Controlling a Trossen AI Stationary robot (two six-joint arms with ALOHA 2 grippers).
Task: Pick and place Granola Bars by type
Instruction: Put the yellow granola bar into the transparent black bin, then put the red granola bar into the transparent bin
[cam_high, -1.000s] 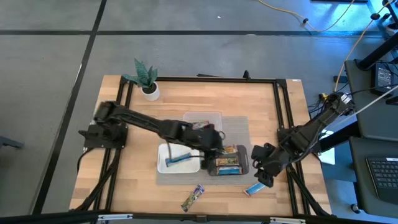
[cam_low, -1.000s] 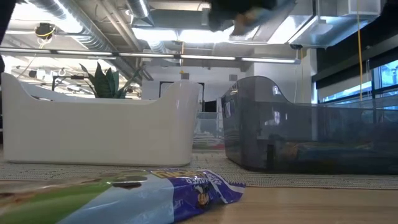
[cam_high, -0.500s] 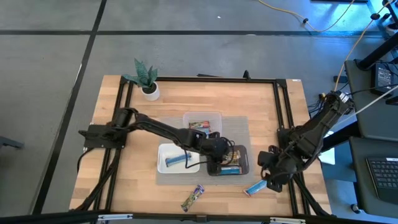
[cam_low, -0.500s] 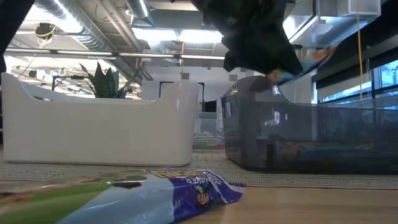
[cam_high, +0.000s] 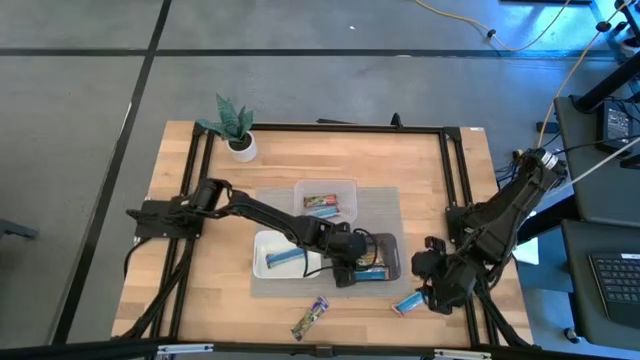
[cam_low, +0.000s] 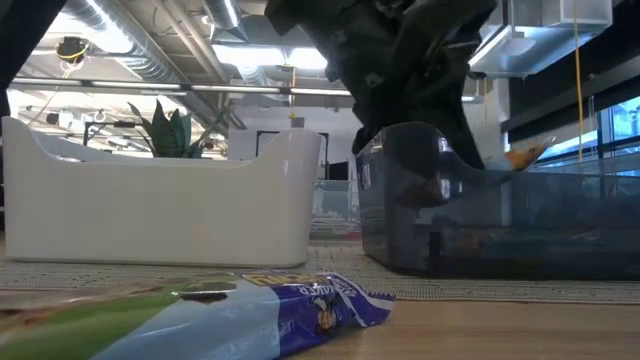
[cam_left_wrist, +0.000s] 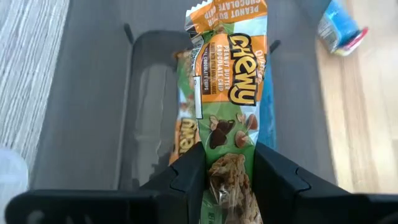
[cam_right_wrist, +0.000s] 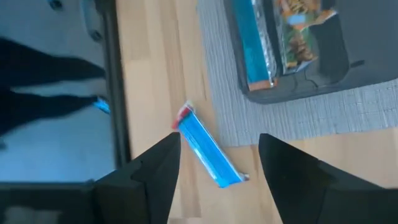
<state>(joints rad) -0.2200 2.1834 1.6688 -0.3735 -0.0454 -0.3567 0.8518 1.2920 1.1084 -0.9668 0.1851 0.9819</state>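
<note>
My right gripper is to sort the blue bar into the clear tray (cam_high: 325, 187), so it should reach the bar and grab it by its long edges.
My left gripper (cam_high: 355, 265) is over the black tray (cam_high: 392, 262), shut on an orange-and-green granola bar (cam_left_wrist: 233, 81). In the low view the bar's tip (cam_low: 525, 155) shows at the height of the tray's rim. My right gripper (cam_right_wrist: 217, 155) is open above a blue bar (cam_right_wrist: 208, 149) that lies flat on the wood near the table's right near corner (cam_high: 408, 303). One finger stands on each side of it without touching. A green-purple bar (cam_high: 310, 318) lies near the near edge. Other bars lie in the white tray (cam_high: 262, 262), the clear tray (cam_high: 325, 187) and the black tray. My left gripper pinches the orange-and-green bar between its two fingers (cam_left_wrist: 189, 177) at one end of the wrapper (cam_left_wrist: 229, 171). The bar runs on lengthwise past the fingertips. It slants up from the fingertips over the black tray, above the bars lying in it. Its far end does not touch them.
A grey mat (cam_high: 385, 205) lies under the three trays. A potted plant (cam_high: 235, 125) stands near the far left corner. A black frame (cam_high: 455, 180) runs round the tabletop. Bare wood lies along the near edge around the two loose bars.
My left gripper has carried the orange-and-green bar from beside the clear tray toward the near edge and down over the black tray. My right gripper has moved toward the near edge and now stands over the blue bar.
</note>
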